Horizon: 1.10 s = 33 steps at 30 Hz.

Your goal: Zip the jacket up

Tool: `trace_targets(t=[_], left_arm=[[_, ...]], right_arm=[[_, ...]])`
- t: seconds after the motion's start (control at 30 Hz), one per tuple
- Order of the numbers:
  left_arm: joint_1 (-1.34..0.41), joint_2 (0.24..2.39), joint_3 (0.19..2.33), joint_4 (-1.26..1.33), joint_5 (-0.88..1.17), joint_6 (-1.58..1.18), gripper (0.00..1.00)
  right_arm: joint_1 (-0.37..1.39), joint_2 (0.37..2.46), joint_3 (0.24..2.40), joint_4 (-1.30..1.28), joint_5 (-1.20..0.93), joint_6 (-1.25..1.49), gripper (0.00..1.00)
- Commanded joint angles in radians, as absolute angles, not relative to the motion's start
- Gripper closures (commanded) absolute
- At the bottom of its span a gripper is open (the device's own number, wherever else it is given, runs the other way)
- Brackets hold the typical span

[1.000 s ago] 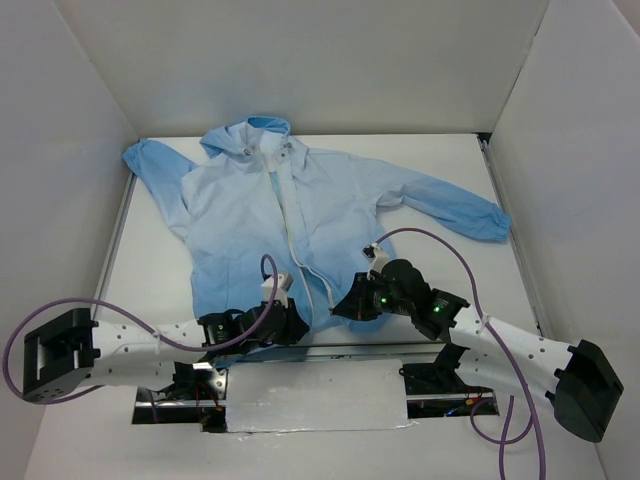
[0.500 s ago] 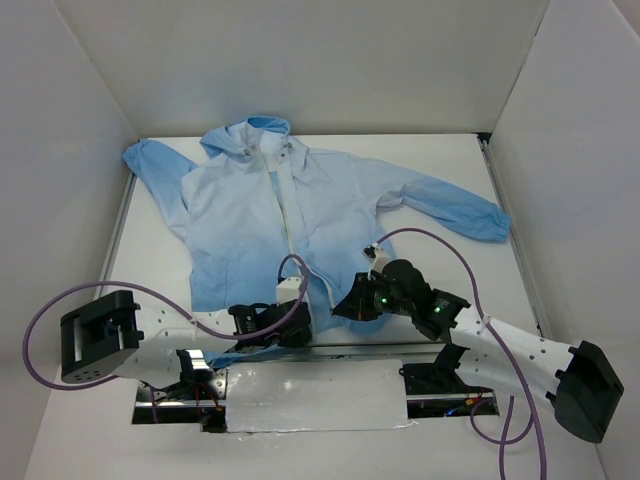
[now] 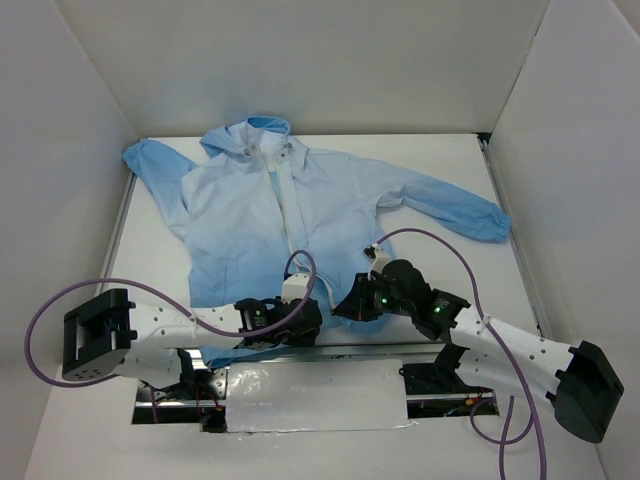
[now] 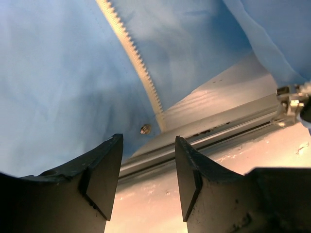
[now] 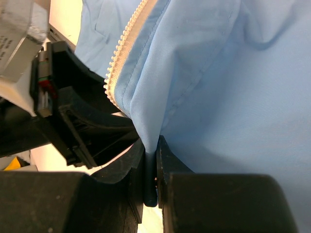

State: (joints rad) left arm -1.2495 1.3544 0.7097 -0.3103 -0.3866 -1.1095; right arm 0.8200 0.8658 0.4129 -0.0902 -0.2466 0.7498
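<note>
The hem at the metal snap (image 4: 145,129) beside the zipper teeth (image 4: 141,68) is the part my left gripper needs to grab next, so that the end of the teeth stays free for zipping.
The light-blue hooded jacket (image 3: 290,215) lies spread on the table, hood at the far side, its white zipper strip (image 3: 293,215) running down the front. My right gripper (image 3: 343,307) is shut on a fold of the jacket's hem (image 5: 148,121) beside the zipper teeth (image 5: 121,53). My left gripper (image 3: 305,322) is open at the hem's near edge, just left of the right gripper. In the left wrist view the zipper teeth (image 4: 141,68) end just above the open fingers (image 4: 104,170), with a small metal snap (image 4: 144,129) beside them.
White walls enclose the table on three sides. A metal rail (image 4: 228,121) runs along the table's near edge under the hem. A silver panel (image 3: 310,395) lies between the arm bases. Purple cables loop over both arms.
My left gripper has moved to the right along the hem, close to the right gripper. The right gripper keeps its hold and has not moved.
</note>
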Motion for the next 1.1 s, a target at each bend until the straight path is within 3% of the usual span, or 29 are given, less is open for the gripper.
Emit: trace_targets(t=[0.0,1.07], left_arm=[[-1.272,1.336,0.77,-0.46,-0.462,-1.163,0.41],[-1.282,1.565,0.888,-0.538,-0.469,-1.207,0.36]], right_arm=[[0.815,0.841,0.42,-0.074,-0.229,0.735,1.0],[0.815,0.798,0.413,-0.143,-0.161,0.723,1.0]])
